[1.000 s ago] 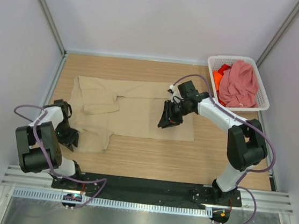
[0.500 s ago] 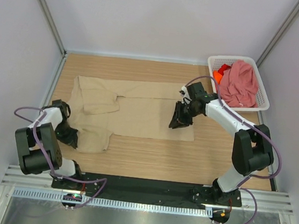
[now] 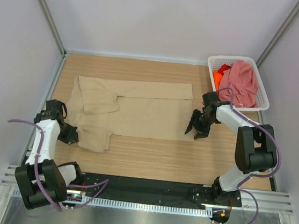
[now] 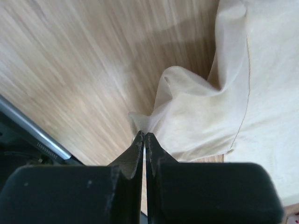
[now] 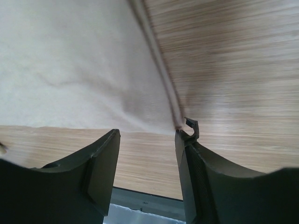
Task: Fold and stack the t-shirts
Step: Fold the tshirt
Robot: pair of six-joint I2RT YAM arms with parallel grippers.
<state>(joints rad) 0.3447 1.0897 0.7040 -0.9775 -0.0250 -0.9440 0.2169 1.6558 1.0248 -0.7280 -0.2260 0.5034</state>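
The right gripper grabs the beige-tan t-shirt (image 3: 139,111) by its near hem corner (image 3: 191,139) next, to fold the t-shirt's near side over evenly with the sleeve.
The beige-tan t-shirt (image 3: 139,111) lies spread flat on the wooden table, its sleeves to the left. My left gripper (image 3: 71,134) is shut on the near-left sleeve corner; in the left wrist view the cloth (image 4: 196,116) rises in a fold from my closed fingertips (image 4: 144,136). My right gripper (image 3: 197,132) is open over the shirt's near-right corner; the right wrist view shows that hem corner (image 5: 174,119) between my spread fingers (image 5: 105,161). The dusty pink shirt (image 3: 238,83) and the bright orange shirt (image 3: 219,74) lie bunched in the basket.
The white lattice basket (image 3: 263,98) stands at the far right corner. Grey walls close in the table on three sides. A black rail (image 3: 146,187) runs along the near edge by the arm bases.
My right gripper has moved right, from over the shirt's right part to its near-right corner. My left arm has lifted a little, still holding the sleeve.
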